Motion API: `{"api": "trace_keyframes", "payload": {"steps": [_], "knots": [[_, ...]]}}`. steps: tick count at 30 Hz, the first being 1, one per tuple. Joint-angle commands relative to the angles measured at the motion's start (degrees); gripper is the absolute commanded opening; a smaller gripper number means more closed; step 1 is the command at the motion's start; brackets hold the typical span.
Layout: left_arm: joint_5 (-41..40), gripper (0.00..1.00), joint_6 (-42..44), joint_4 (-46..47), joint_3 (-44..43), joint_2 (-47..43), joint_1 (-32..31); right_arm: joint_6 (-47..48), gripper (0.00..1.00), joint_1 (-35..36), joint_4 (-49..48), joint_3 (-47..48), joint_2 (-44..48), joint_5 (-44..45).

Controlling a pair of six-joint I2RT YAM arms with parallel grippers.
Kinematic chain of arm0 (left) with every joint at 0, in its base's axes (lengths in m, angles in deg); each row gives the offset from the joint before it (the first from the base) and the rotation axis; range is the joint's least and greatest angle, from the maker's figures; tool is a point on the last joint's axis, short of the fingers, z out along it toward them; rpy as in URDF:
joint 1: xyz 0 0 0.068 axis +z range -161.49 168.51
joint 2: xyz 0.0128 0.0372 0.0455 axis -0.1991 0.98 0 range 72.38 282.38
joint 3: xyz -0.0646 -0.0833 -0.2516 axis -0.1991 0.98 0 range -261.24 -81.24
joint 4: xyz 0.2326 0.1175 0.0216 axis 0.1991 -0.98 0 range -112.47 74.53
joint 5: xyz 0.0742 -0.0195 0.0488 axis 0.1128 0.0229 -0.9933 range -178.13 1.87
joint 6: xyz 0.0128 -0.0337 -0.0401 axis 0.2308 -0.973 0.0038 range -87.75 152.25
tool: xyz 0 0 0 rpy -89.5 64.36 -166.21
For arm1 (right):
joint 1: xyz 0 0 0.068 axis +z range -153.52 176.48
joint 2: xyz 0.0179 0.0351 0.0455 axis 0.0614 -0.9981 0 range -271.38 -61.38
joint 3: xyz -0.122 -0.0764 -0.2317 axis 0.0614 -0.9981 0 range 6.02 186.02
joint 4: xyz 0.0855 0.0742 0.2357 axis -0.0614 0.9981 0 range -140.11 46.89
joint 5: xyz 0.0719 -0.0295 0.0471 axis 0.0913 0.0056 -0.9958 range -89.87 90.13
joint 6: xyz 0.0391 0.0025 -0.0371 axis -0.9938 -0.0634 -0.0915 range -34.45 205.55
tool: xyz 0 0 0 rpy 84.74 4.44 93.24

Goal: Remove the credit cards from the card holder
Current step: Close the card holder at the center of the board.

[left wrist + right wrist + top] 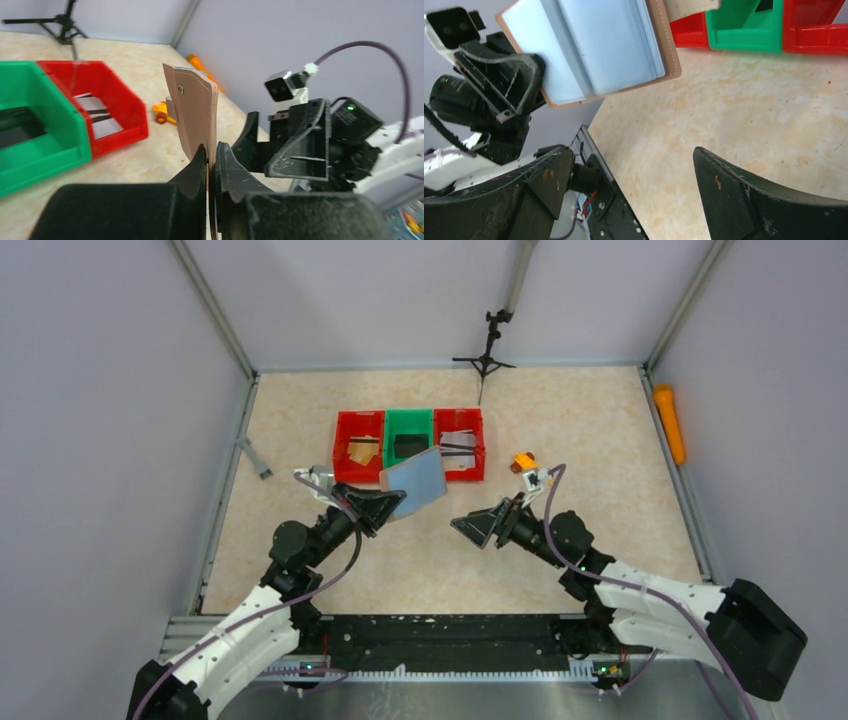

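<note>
My right gripper will next take hold of the holder by the outer edge of its flap [443, 473] [668, 52]. With a gripper on each half, the holder can then be folded closed.
My left gripper [385, 505] is shut on the lower edge of the tan card holder [415, 483] and holds it open above the table, just in front of the bins. In the left wrist view the holder [195, 112] stands upright between my closed jaws [212, 155]. The right wrist view shows its two grey-blue inner panels [589, 47]; I cannot tell if a card is still in it. My right gripper [468, 525] is open and empty to the right of the holder, fingers wide apart [631, 150]. A tan-gold card [362, 451], a black card [408, 447] and white-grey striped cards [457, 443] lie in the bins.
Two red bins [345, 423] [478, 445] flank a green bin [409, 420] at mid table. A small orange object [523, 462] lies right of them. An orange cylinder [669, 423] lies by the right wall, a tripod [486, 350] at the back, a grey tool [255, 457] at the left.
</note>
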Motion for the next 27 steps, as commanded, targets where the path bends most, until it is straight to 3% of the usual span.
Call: {"api": "trace_keyframes", "payload": {"steps": [1,7,10,16,27], "knots": [[8.34,0.04,-4.74,14.03,1.07,-0.88,0.14,3.23,0.94,-0.32,-1.13,-2.72,7.64,-4.24],[10.62,0.04,-11.86,15.74,-0.55,-0.79,0.16,3.45,0.95,-0.40,2.63,-3.95,17.15,-2.33],[11.97,0.04,-15.67,12.31,-2.74,0.08,0.02,2.56,0.95,-0.41,-0.31,-4.72,19.14,-2.79],[15.18,0.04,-25.01,19.78,-2.41,3.04,0.01,0.99,0.95,-0.42,-0.55,-3.69,17.53,-1.43],[17.19,0.04,-31.16,23.43,-2.84,6.87,-1.69,-3.70,0.94,-0.63,-5.64,-2.48,16.15,-0.71]]}}
